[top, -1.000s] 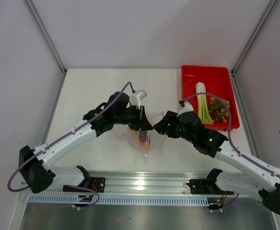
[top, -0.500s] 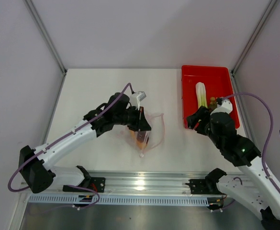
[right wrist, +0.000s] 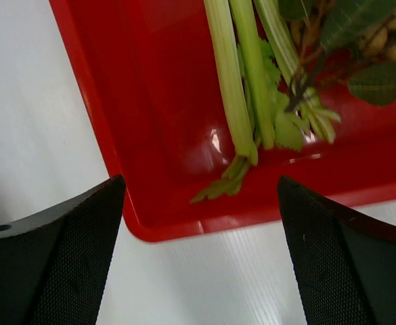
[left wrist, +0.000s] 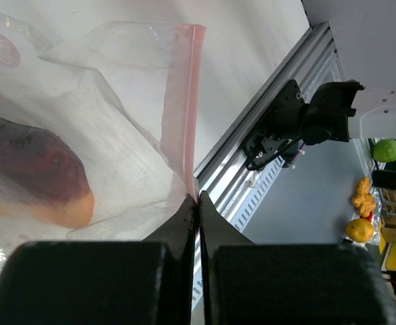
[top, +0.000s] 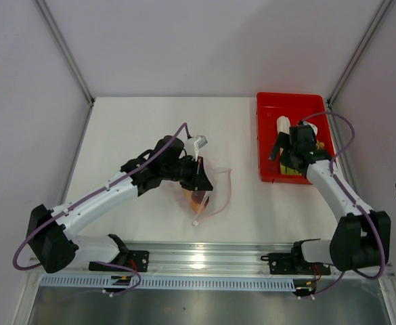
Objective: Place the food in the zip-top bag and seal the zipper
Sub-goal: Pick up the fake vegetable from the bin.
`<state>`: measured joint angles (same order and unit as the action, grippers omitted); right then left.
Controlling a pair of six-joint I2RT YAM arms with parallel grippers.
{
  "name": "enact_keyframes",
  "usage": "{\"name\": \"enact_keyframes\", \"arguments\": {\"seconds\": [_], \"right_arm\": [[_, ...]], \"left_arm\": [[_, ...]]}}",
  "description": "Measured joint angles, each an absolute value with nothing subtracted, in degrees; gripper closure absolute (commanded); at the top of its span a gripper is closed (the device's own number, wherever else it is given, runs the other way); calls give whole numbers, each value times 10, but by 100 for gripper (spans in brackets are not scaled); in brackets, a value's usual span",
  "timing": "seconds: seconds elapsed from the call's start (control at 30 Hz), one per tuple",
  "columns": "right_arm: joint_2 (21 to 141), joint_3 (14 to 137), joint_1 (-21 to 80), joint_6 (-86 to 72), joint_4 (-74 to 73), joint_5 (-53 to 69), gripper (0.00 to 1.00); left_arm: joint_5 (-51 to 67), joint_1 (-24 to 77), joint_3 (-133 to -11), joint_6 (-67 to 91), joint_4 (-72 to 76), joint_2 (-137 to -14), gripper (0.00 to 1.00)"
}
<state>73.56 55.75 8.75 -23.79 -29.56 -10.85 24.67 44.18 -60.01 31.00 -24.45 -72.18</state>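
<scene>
My right gripper is to grab the celery across its green part (top: 289,169) next, so the white end stays free to go into the bag (top: 218,191).
The clear zip-top bag (top: 218,191) hangs open at mid-table, with the orange-skinned dark-red wedge (top: 198,198) inside it. My left gripper (top: 202,177) is shut on the bag's edge at its pink-red zipper strip (left wrist: 186,101). The wedge (left wrist: 42,175) shows through the plastic (left wrist: 123,128) in the left wrist view, where the left gripper (left wrist: 198,200) pinches the strip. My right gripper (top: 283,157) is open and empty over the near left corner of the red tray (top: 269,108). The celery and the tan fruit lie in the tray. The right wrist view shows my right gripper (right wrist: 199,187) near the celery's green ends (right wrist: 242,101) and the tan fruit.
The tray (right wrist: 150,95) stands at the back right against the right wall. A metal rail (top: 204,261) runs along the table's near edge. White walls close the left, back and right sides.
My right arm has swung away from the bag, to the right and back, and now hangs over the tray. My left gripper still holds the bag edge, shifted slightly.
</scene>
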Motion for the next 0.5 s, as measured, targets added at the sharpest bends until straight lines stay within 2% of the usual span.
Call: {"name": "enact_keyframes", "arguments": {"seconds": [0.5], "right_arm": [[1032,757,41,-149,-249,-113,5]], "left_arm": [[289,442,-596,311,-222,-714,99]]}}
